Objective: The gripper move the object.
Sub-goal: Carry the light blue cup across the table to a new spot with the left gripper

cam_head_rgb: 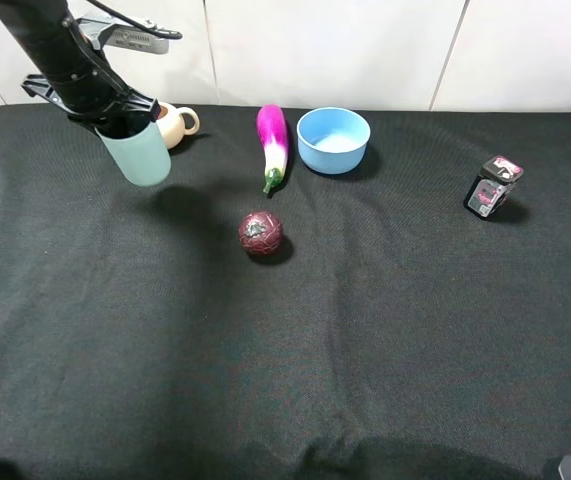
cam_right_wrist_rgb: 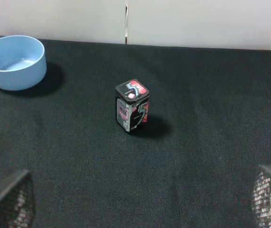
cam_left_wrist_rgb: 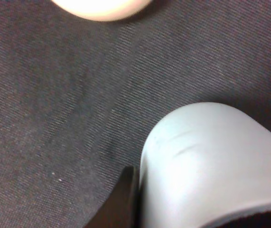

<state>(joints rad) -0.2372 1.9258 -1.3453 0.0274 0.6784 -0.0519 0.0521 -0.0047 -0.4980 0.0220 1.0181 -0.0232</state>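
Note:
The teal cup's base [cam_head_rgb: 147,176] hangs tilted above the black cloth, apart from its shadow, so for now the cup stays held in my left gripper. I should move it about 5 cm across toward the eggplant and lower it about 4 cm first, then let go.
My left gripper [cam_head_rgb: 115,112], black with a grey-white attachment, is shut on the pale teal cup [cam_head_rgb: 139,156] at the far left of the black table [cam_head_rgb: 285,360]. The cup hangs tilted, above the cloth, with its shadow to the right. In the left wrist view the cup [cam_left_wrist_rgb: 211,166] fills the lower right, with a dark finger [cam_left_wrist_rgb: 118,204] against its side. My right gripper [cam_right_wrist_rgb: 135,199] is open and empty; only its mesh-padded fingers [cam_right_wrist_rgb: 7,199] show in the right wrist view.
A cream teapot [cam_head_rgb: 173,123] stands just behind the cup. A purple eggplant [cam_head_rgb: 273,143], a light blue bowl [cam_head_rgb: 333,140] and a dark red ball [cam_head_rgb: 261,232] lie mid-table. A small black box [cam_head_rgb: 492,186] stands at the right, also in the right wrist view [cam_right_wrist_rgb: 132,106].

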